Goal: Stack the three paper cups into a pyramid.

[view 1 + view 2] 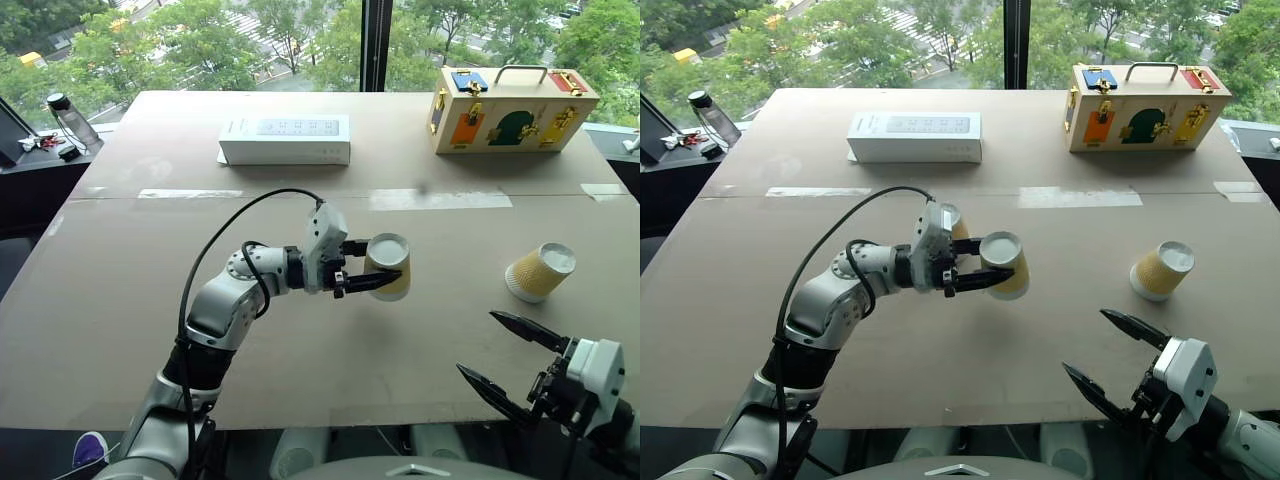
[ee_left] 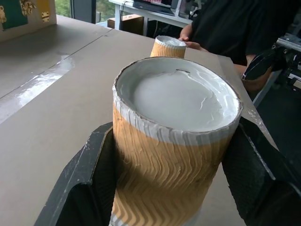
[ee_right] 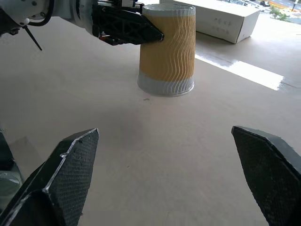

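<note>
My left gripper keeps hold of the cup for now and next needs to move it about 6 cm to the right and lower it about 3 cm before letting go, since the held cup's lower rim (image 1: 392, 296) hangs above the table.
My left gripper (image 1: 385, 264) is shut on a paper cup (image 1: 390, 258) with ribbed mustard sides, held upside down near the table's middle, its white base (image 2: 181, 96) facing up. A second paper cup (image 1: 540, 272) stands upside down on the table (image 1: 120, 300) to the right, well clear of both grippers. Part of a third cup (image 1: 953, 222) peeks out behind the left gripper's wrist. Low at the table's front right, my right gripper (image 1: 475, 342) is open and holds nothing. It points toward the held cup (image 3: 168, 51).
A white box (image 1: 285, 139) lies at the back centre, and a wooden case (image 1: 512, 108) with coloured latches stands at the back right. A water bottle (image 1: 72, 122) stands on a side table at far left. A person in black (image 2: 225, 23) is beyond the table.
</note>
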Controlling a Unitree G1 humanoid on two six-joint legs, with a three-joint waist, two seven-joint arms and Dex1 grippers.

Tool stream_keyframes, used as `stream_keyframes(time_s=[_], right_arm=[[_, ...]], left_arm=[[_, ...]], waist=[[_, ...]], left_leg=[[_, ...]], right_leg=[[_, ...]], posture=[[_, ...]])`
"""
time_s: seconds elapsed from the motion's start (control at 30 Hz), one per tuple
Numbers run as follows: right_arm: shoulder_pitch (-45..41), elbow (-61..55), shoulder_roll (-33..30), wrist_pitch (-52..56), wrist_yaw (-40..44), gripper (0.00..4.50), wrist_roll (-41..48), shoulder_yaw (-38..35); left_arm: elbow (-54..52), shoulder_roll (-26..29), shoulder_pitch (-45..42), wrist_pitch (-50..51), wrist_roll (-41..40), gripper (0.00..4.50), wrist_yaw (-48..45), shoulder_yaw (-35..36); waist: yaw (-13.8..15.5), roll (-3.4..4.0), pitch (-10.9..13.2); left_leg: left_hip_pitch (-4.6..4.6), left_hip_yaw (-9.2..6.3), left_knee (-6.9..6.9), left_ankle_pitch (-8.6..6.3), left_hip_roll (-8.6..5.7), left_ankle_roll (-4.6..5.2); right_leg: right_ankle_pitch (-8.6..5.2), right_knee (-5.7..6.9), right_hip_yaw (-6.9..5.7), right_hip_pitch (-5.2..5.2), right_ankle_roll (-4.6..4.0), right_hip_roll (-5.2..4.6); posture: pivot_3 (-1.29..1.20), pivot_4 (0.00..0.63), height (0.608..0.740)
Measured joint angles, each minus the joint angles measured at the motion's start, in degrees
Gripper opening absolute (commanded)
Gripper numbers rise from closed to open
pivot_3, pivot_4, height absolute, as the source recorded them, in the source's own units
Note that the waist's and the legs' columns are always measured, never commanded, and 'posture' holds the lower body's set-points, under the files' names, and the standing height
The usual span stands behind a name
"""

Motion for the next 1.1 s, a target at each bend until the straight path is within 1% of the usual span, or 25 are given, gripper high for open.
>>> stream_keyframes(time_s=[0.17, 0.23, 0.57, 0.63, 0.67, 0.7, 0.73, 0.83, 0.9, 1.0, 1.03, 1.1], right_arm=[[2.8, -1.4, 1.4, -0.7, -1.2, 4.50, -1.1, -0.4], [3.5, -2.6, 2.0, -1.0, -1.9, 4.50, -1.4, -0.4], [6.5, -3.2, 3.7, -2.1, -3.1, 4.50, -2.9, -0.4], [6.4, -3.2, 3.8, -2.1, -3.2, 4.50, -3.1, -0.4], [6.4, -3.2, 3.8, -2.1, -3.3, 4.50, -3.3, -0.4], [6.3, -3.2, 3.8, -2.1, -3.3, 4.50, -3.4, -0.4], [6.1, -3.2, 3.8, -2.1, -3.4, 4.50, -3.4, -0.4], [5.2, -3.2, 3.7, -2.1, -3.5, 4.50, -3.4, -0.4], [4.7, -3.2, 3.5, -2.1, -3.6, 4.50, -3.4, -0.2], [3.8, -3.1, 3.3, -2.0, -3.5, 4.50, -3.4, 0.2], [3.1, -3.1, 3.2, -2.1, -3.5, 4.50, -3.4, 0.6], [2.7, -2.7, 3.1, -2.1, -3.4, 4.50, -3.4, 1.0]], left_arm=[[4.9, -4.4, -2.2, -1.9, 4.2, 2.53, 0.0, -4.5], [7.0, -6.0, -3.0, -3.2, 5.9, 2.53, 0.3, -5.2], [16.9, -10.9, -5.7, -10.6, 13.8, 2.53, 4.1, -6.4], [17.9, -12.0, -5.9, -10.7, 13.6, 3.56, 4.0, -6.3], [18.0, -12.3, -5.9, -10.5, 13.4, 3.85, 3.8, -6.2], [18.0, -12.4, -5.9, -10.4, 13.1, 4.29, 3.7, -6.0], [17.8, -12.4, -5.8, -10.1, 12.7, 4.41, 3.6, -5.5], [15.1, -12.0, -5.4, -8.2, 10.3, 4.41, 3.5, -3.3], [9.5, -10.5, -3.8, -5.0, 6.5, 4.41, 3.0, -0.4], [1.3, -6.3, -0.7, -0.7, 1.4, 4.41, 2.6, 4.3], [-2.7, -3.5, 2.7, 0.8, -1.3, 4.41, 2.4, 7.3], [-6.0, -0.9, 6.6, 2.5, -4.1, 4.41, 2.6, 11.2]], waist=[[0.0, 0.04, 0.0], [0.1, 0.04, 0.0], [0.2, 0.03, 0.0], [0.2, 0.03, 0.0], [0.2, 0.04, 0.0], [0.2, 0.04, 0.0], [0.1, 0.04, 0.0], [0.1, 0.04, 0.0], [0.0, 0.04, 0.0], [-0.1, 0.10, 0.0], [-0.4, 0.13, 0.0], [-0.3, 0.17, 0.0]], left_leg=[[-0.01, -0.04, 0.00, 0.00, 0.03, 0.00], [-0.01, -0.03, 0.01, 0.00, 0.03, 0.00], [-0.05, -0.04, 0.02, 0.00, 0.00, 0.00], [-0.05, -0.04, 0.02, 0.00, 0.00, 0.00], [-0.05, -0.05, 0.02, 0.00, 0.00, 0.00], [-0.05, -0.05, 0.02, 0.00, 0.00, 0.00], [-0.05, -0.05, 0.02, 0.00, 0.01, 0.00], [-0.05, -0.05, 0.02, 0.00, 0.02, 0.00], [-0.05, -0.05, 0.02, 0.00, 0.09, 0.00], [-0.02, -0.05, 0.00, 0.00, 0.15, 0.00], [0.00, -0.04, -0.02, 0.00, 0.20, 0.00], [-0.01, -0.05, -0.01, 0.00, 0.21, 0.00]], right_leg=[[-0.02, 0.01, -0.02, -0.01, -0.02, 0.03], [-0.05, 0.01, -0.02, -0.01, -0.06, 0.02], [-0.03, 0.00, -0.02, -0.01, -0.03, -0.01], [-0.03, 0.00, -0.02, -0.01, -0.03, -0.01], [-0.03, 0.00, -0.02, -0.01, -0.03, -0.01], [-0.03, 0.00, -0.03, -0.02, -0.03, -0.01], [-0.03, 0.00, -0.03, -0.02, -0.03, -0.01], [-0.03, 0.00, -0.03, -0.03, -0.03, -0.01], [-0.02, 0.00, -0.03, -0.04, -0.04, 0.00], [0.06, 0.01, -0.03, -0.04, -0.19, 0.00], [0.00, 0.01, 0.00, -0.04, -0.30, 0.00], [-0.06, 0.00, -0.01, -0.03, -0.34, -0.02]], posture=[[0.00, 0.150, 0.740], [0.00, 0.150, 0.740], [0.00, 0.150, 0.740], [0.00, 0.150, 0.740], [0.00, 0.150, 0.740], [0.00, 0.150, 0.740], [0.00, 0.150, 0.740], [0.00, 0.150, 0.740], [0.00, 0.150, 0.740], [0.00, 0.150, 0.740], [0.00, 0.150, 0.740], [0.00, 0.150, 0.740]])
